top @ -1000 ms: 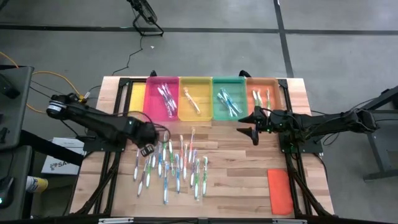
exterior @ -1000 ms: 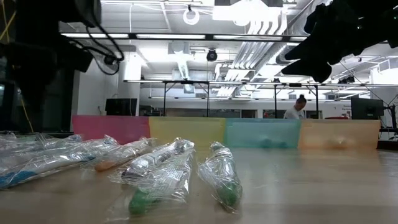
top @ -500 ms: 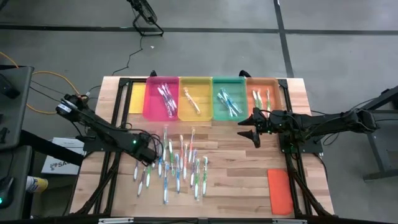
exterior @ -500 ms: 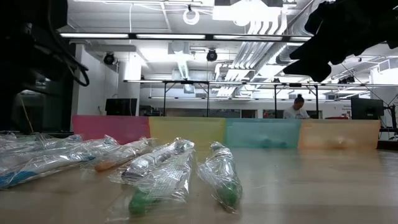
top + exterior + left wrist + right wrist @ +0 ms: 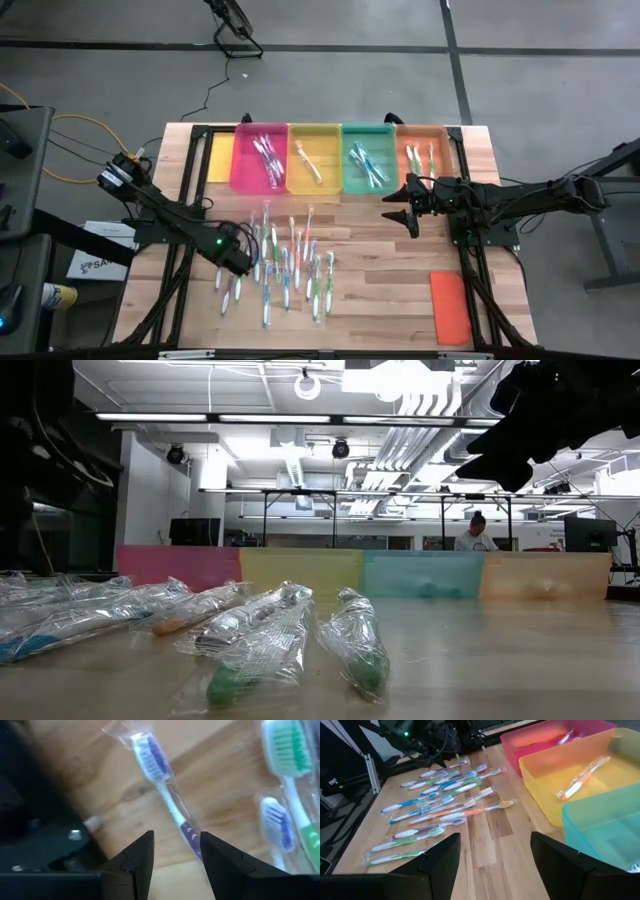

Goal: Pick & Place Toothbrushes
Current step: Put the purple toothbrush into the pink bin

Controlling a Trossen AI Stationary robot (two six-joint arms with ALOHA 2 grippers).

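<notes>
The purple-and-white toothbrush needs to be placed in the pink tray (image 5: 258,160), so my left gripper needs to grab it next by its neck below its bristles.
Several wrapped toothbrushes (image 5: 285,262) lie flat in a loose pile on the wooden table (image 5: 390,270); they also show in the right wrist view (image 5: 445,805) and the low view (image 5: 250,630). My left gripper (image 5: 238,262) points down over the pile's left side, open. In its wrist view, my left gripper (image 5: 177,837) has a purple-and-white toothbrush (image 5: 165,795) running from ahead of the fingers to the gap beside one finger; I cannot tell whether it touches. My right gripper (image 5: 405,207) hovers open near the trays, and nothing sits between the fingers of my right gripper (image 5: 495,840).
Along the far edge stand a pink tray (image 5: 262,155), a yellow tray (image 5: 314,158), a green tray (image 5: 368,158) and an orange tray (image 5: 422,155), each holding toothbrushes. A flat orange lid (image 5: 450,305) lies at the near right. Bare wood lies between pile and lid.
My left gripper has gone toward the table's near edge and down, from the pile's far left corner to low over its left side, rolling about its own axis. The toothbrushes and my right arm have kept still.
</notes>
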